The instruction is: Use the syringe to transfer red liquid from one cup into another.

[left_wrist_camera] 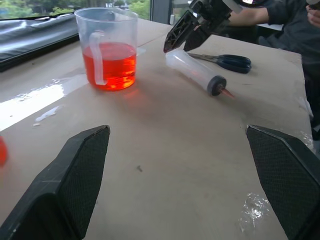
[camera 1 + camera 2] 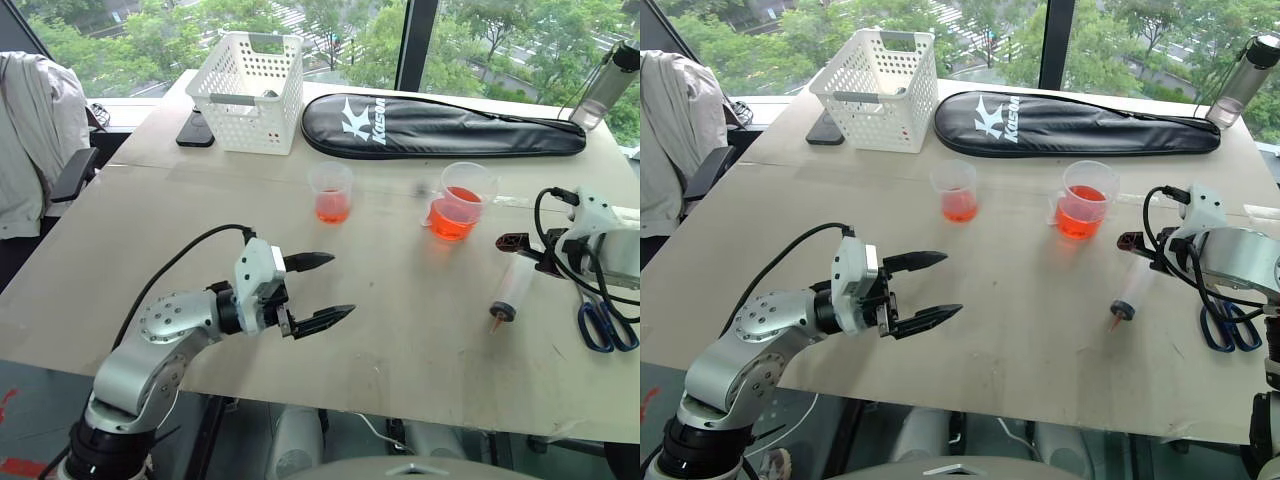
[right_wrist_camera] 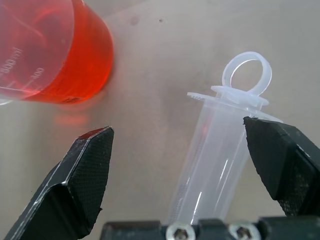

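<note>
My right gripper's fingers stand above the syringe's clear body, near its rim, in the right wrist view, so I need to lower them before I close.
The syringe lies flat on the table, reddish tip toward the front edge. My right gripper is open and tilted down over its plunger end, one finger on each side of the clear barrel, just short of the flange. The wider, doubled-looking cup holds red liquid and stands just behind the syringe. The narrower cup stands to its left, with some red liquid at the bottom. My left gripper hovers open and empty over the front left of the table, pointing toward the syringe.
Blue scissors lie right of the syringe at the table's right edge. A white basket, a dark phone, a black racket bag and a bottle line the back. A person's sleeve shows beyond the table.
</note>
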